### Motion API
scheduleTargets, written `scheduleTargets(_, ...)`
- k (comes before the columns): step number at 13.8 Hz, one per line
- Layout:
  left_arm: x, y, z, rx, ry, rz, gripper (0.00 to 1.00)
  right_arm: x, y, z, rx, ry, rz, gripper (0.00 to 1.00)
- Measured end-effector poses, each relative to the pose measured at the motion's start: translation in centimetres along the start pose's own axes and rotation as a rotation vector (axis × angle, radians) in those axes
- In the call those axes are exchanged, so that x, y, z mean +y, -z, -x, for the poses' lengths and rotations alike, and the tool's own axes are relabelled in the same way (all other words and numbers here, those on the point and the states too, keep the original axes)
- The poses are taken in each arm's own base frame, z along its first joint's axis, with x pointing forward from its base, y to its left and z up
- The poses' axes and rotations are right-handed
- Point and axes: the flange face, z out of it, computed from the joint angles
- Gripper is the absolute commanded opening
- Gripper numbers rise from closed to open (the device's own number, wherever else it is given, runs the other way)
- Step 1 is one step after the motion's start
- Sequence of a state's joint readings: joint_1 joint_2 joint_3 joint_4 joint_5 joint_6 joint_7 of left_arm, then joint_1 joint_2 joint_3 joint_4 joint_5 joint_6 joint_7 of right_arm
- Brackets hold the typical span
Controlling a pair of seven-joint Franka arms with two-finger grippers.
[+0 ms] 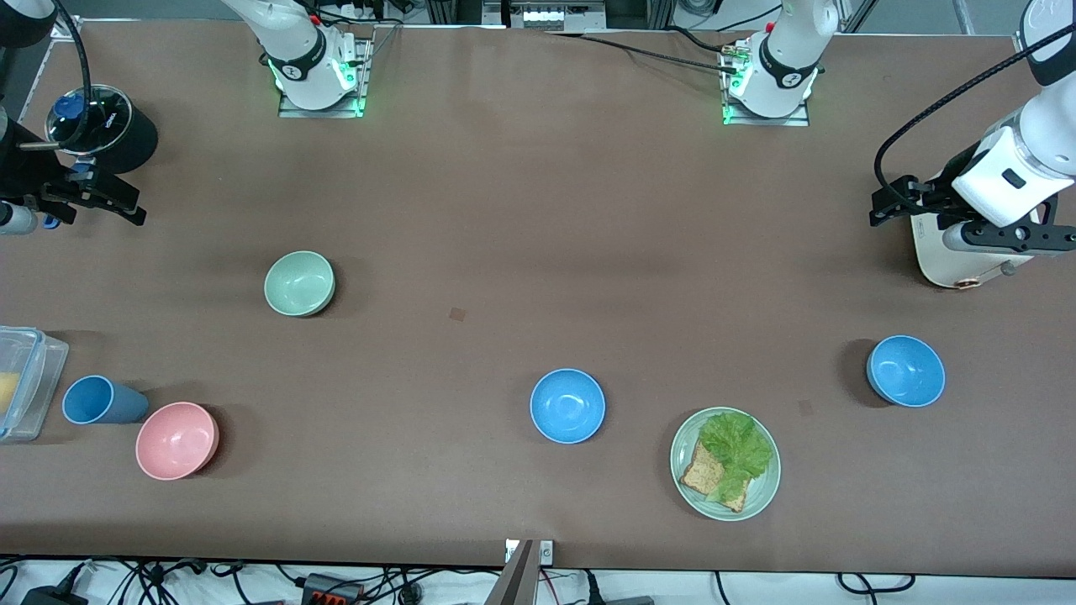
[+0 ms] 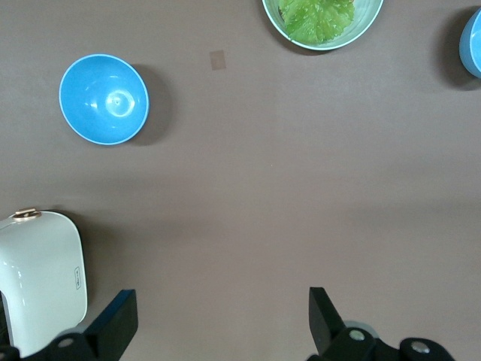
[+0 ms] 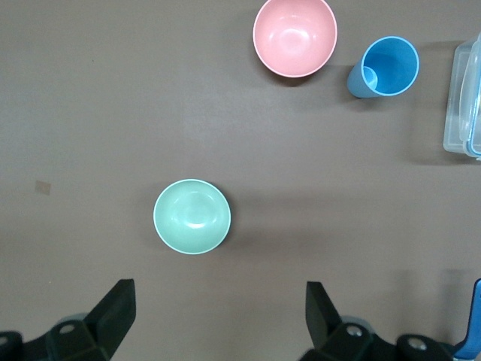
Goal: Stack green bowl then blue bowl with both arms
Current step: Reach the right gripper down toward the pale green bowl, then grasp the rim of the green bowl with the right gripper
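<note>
The stack needs to be started, so my right gripper should next grab the pale green bowl by its rim.
The pale green bowl stands upright toward the right arm's end of the table. One blue bowl sits mid-table, close to the front camera. A second blue bowl sits toward the left arm's end. My right gripper hovers open and empty over the table at its own end, apart from the green bowl. My left gripper hangs open and empty over bare table beside a white jug, apart from both blue bowls.
A pink bowl, a blue cup and a clear container lie at the right arm's end. A plate holds toast and lettuce between the blue bowls. White jug; black canister.
</note>
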State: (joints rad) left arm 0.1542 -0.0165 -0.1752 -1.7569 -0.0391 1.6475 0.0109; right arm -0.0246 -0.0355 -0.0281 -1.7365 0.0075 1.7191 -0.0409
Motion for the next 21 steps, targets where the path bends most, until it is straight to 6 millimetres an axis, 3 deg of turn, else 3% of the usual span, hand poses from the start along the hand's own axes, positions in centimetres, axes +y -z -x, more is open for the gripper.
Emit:
scheduleTargets(7,-0.2,0.2,-0.5,-0.024,0.002,0.005,1.00,0.0,-0.3,0.0,-0.007,0.001,0.001,1.00)
scheduleTargets(9,-0.5,0.3,-0.8,-0.037,0.004,0.008,1.00,-0.2,-2.3,-0.5,-0.046,0.003,0.000,1.00)
scheduleTargets(12,-0.6,0.6,-1.3,-0.037,0.005,0.011,1.00,-0.3,-9.3,-2.5,-0.151,0.008,0.001,1.00)
scheduleTargets(16,-0.8,0.4,-1.4,-0.046,0.009,0.013,1.00,-0.3,-20.8,-4.6,-0.271,0.010,0.003,1.00)
scheduleTargets(19,-1.0,0.4,-1.4,-0.050,0.013,0.013,1.00,-0.2,-29.6,-4.3,-0.332,0.010,0.003,1.00)
scheduleTargets(21,-1.3,0.5,-1.4,-0.049,0.018,0.014,1.00,-0.2,-33.9,-3.3,-0.372,0.011,0.003,0.96)
